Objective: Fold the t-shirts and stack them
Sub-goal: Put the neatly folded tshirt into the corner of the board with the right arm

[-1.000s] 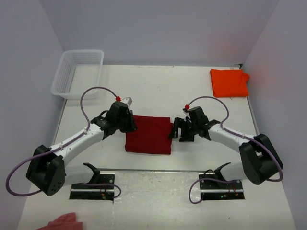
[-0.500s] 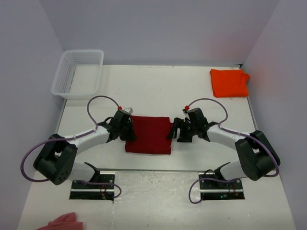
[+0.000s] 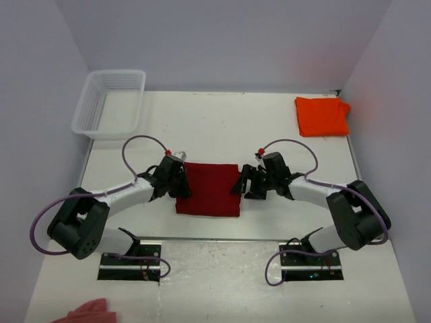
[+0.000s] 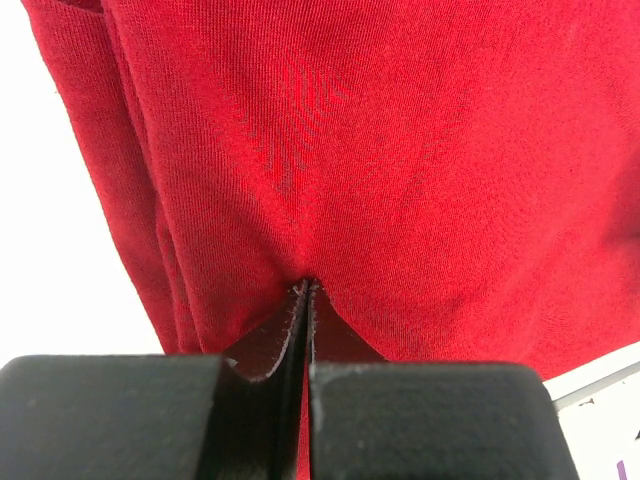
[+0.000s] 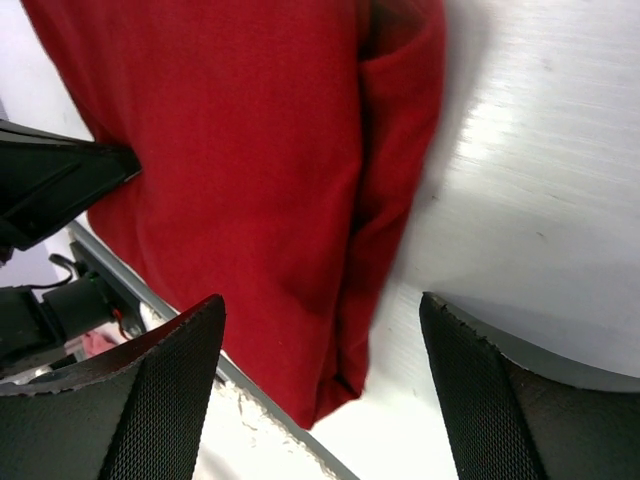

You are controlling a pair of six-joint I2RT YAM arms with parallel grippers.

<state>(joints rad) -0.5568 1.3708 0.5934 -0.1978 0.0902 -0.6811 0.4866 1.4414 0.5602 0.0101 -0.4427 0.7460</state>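
I will next grab all layers of the dark red t-shirt's folded side edge point(image 3: 239, 193) with my right gripper. Then the shirt can be stacked folded on the orange t-shirt point(image 3: 322, 116).
The dark red t-shirt point(image 3: 209, 190) lies folded into a rectangle on the table between my two arms. My left gripper point(image 3: 180, 180) is at its left edge. In the left wrist view the jaws are shut, and the left gripper point(image 4: 305, 287) rests its tips on the red t-shirt point(image 4: 420, 150). My right gripper point(image 3: 241, 184) is at the shirt's right edge. In the right wrist view the right gripper point(image 5: 320, 305) stands open and holds nothing, straddling the layered edge of the red t-shirt point(image 5: 230, 160). The orange t-shirt point(image 3: 322, 116) lies folded at the back right corner.
A white mesh basket point(image 3: 111, 101) stands at the back left. A pale pink cloth scrap point(image 3: 91, 311) lies at the near left corner. A metal rail point(image 3: 222, 237) runs across the table between the red t-shirt and the arm bases.
The left arm has drawn its elbow back and brought its shut gripper onto the red shirt's left edge. The right gripper has crept left to the shirt's right edge, still open.
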